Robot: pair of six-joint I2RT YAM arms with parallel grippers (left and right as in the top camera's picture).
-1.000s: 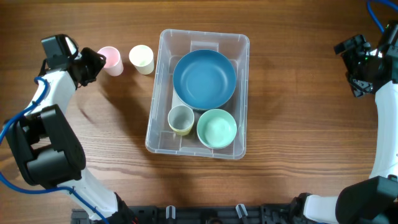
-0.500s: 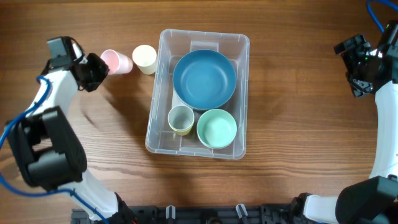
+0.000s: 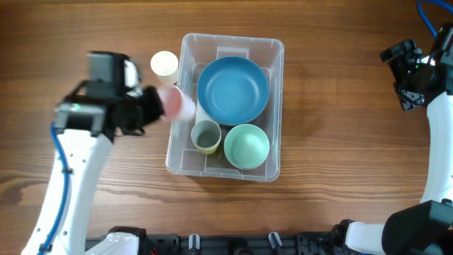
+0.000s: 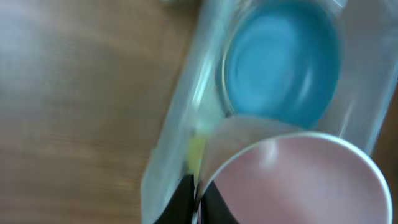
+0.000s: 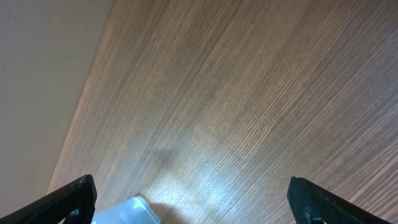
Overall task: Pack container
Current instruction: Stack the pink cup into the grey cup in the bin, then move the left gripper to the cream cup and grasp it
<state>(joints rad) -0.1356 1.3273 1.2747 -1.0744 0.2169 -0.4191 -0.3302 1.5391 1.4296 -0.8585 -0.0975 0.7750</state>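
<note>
My left gripper needs to keep holding the pink cup and move about 7 cm to the right and about 5 cm back toward my base, to the yellow-green cup's opening, before it lets go: the pink cup tilts over the container's side, short of that.
The clear plastic container [image 3: 277,106] sits mid-table and holds a blue bowl [image 3: 232,90], a pale green bowl [image 3: 246,146] and a yellow-green cup [image 3: 206,136]. My left gripper [image 3: 159,108] is shut on a pink cup [image 3: 175,103] and holds it over the container's left wall. In the left wrist view the pink cup [image 4: 298,180] fills the lower right, above the container [image 4: 180,137] and blue bowl [image 4: 283,62]. A cream cup [image 3: 163,64] stands left of the container. My right gripper [image 3: 405,71] is open and empty at the far right.
The right wrist view shows bare wood table and one corner of the container [image 5: 127,211]. A black rail [image 3: 233,244] runs along the front edge of the table.
My left gripper has lifted the pink cup from beside the cream cup and carried it right and toward the front, up to the container's left wall. The right arm has not moved.
</note>
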